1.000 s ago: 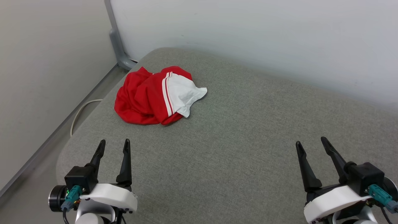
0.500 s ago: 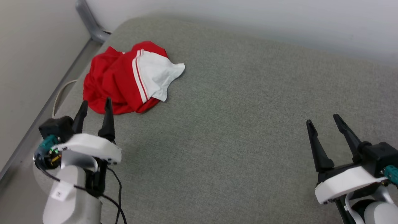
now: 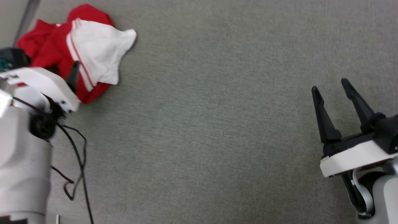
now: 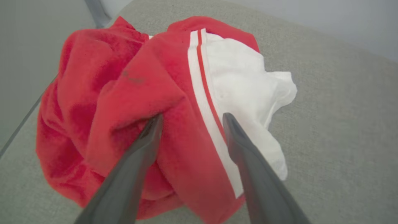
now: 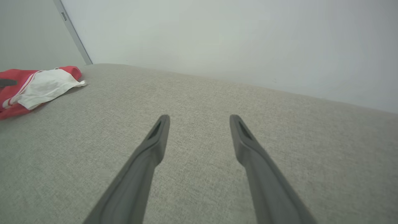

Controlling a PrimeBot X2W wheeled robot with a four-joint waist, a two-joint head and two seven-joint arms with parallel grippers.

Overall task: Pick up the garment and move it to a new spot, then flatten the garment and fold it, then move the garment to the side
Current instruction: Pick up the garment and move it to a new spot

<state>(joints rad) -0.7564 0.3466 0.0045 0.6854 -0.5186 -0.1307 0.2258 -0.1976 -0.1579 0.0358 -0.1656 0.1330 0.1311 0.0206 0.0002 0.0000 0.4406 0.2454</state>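
Note:
I should next grip the crumpled garment with my left gripper by a red fold [image 4: 174, 102] that stands up beside the striped trim.
The garment [image 3: 49, 46] lies crumpled at the far left of the grey surface, a red heap with a white sleeve [image 3: 99, 53] and striped trim on top. In the left wrist view my left gripper [image 4: 192, 117] is open, its tips down at the cloth on either side of a red fold [image 4: 174, 102] next to the trim. The head view has one of its dark fingers [image 3: 74, 70] poking out past the white wrist. My right gripper [image 3: 329, 86] hangs open far to the right with nothing between its fingers [image 5: 199, 118]. Numerals and letters are hidden.
The grey fabric surface [image 3: 202, 124] stretches wide between the two arms. Its left edge [image 4: 18, 124] runs close beside the garment, with a pale wall [image 5: 217, 37] and a grey metal post [image 5: 73, 31] behind. A black cable [image 3: 79, 149] dangles from my left arm.
The head camera has dipped and shifted the picture. My left gripper has reached forward from the near edge to the garment, still open. The garment keeps its shape and the right gripper stays open.

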